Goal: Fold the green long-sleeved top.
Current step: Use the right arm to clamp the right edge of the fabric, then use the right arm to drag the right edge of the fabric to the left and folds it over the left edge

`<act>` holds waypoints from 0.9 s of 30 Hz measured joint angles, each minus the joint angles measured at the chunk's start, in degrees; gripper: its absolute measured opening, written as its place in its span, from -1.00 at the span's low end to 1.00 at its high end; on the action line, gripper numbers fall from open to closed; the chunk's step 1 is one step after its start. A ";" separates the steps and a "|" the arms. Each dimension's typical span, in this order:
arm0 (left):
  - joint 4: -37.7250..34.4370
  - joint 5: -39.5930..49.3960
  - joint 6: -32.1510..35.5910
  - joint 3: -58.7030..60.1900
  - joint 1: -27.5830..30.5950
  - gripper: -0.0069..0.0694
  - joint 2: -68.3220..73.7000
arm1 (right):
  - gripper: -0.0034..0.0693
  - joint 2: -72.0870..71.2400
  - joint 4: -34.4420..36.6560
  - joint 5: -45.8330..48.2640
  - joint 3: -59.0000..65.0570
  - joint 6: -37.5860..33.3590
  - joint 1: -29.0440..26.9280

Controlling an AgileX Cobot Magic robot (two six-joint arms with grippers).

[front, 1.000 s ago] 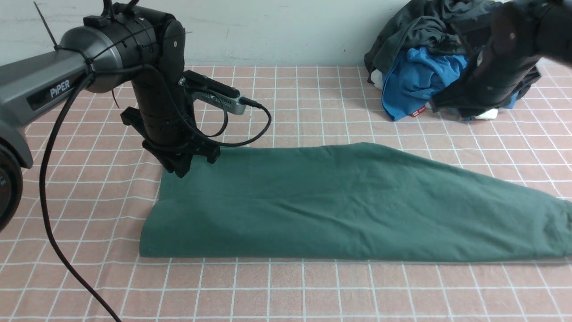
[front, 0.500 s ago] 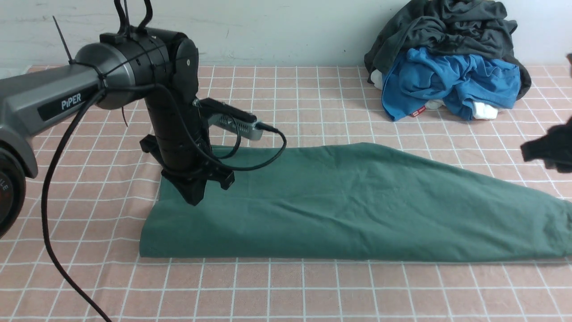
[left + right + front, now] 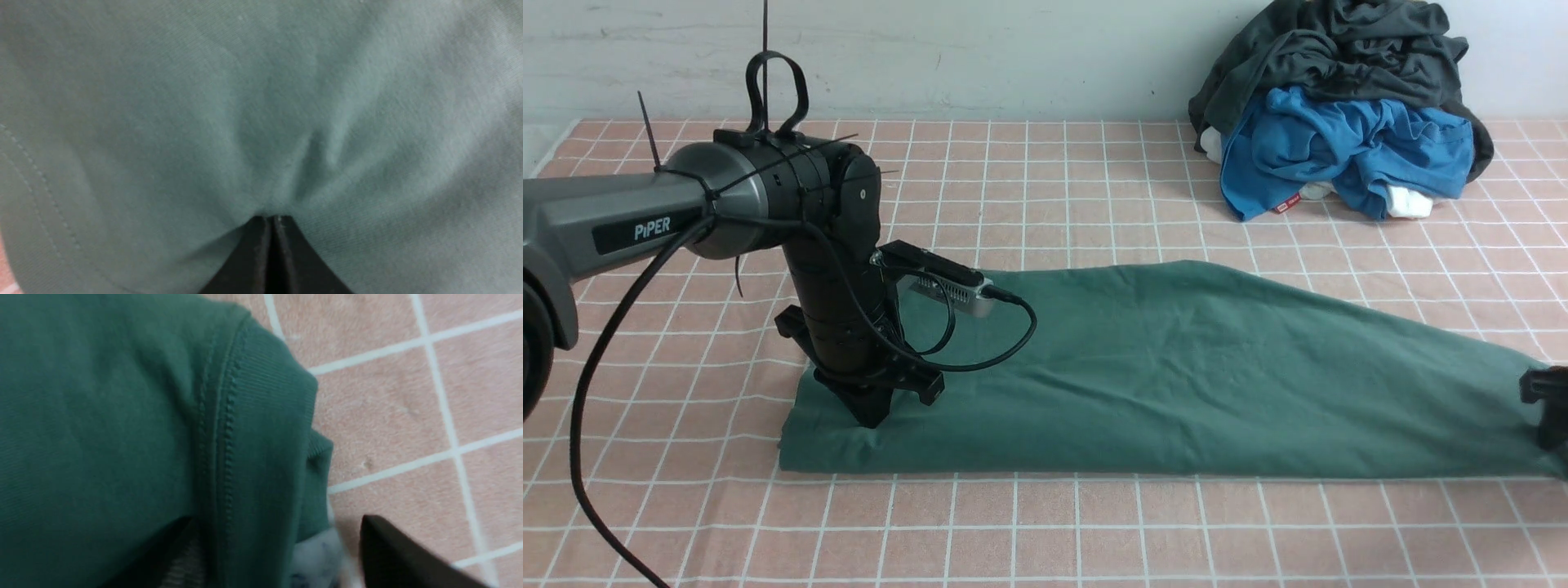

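My right gripper will next grab the top's ribbed edge [image 3: 257, 504] to fold the green top. That edge stands up in a fold, while the top's long body lies flat.
The green long-sleeved top [image 3: 1176, 367] lies folded in a long band across the checked cloth, tapering to the right. My left gripper [image 3: 870, 416] stands upright on its left end, near the front edge. In the left wrist view the left gripper [image 3: 273, 218] is shut, and its tips press into puckered green fabric [image 3: 261, 102]. My right gripper [image 3: 1550, 420] shows only partly at the right edge, at the top's right tip. In the right wrist view the right gripper [image 3: 278, 555] is open, with the top's stitched edge [image 3: 265, 416] between its jaws.
A pile of clothes lies at the back right by the wall: a dark charcoal-grey garment [image 3: 1331, 49] over a bright blue garment [image 3: 1339, 155] with a red tag. The pink checked tablecloth [image 3: 1045, 531] covers the table. The left arm's cable [image 3: 605, 457] trails at the front left.
My left gripper has moved from the top's far left corner toward the front and down onto the fabric. My right arm has swung from the clothes pile down to the top's right tip.
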 joint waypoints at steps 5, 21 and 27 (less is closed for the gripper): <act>0.00 0.00 0.01 0.00 0.00 -0.83 0.00 | 0.42 0.24 2.52 -0.57 -0.23 -3.23 -0.17; 0.30 0.17 0.01 0.78 0.00 -0.83 -2.29 | -0.83 -5.00 6.09 3.55 -3.45 -13.45 -0.22; 0.56 2.06 0.01 1.03 0.00 -0.83 -13.63 | -0.84 -15.43 2.84 7.78 -8.08 -10.49 0.30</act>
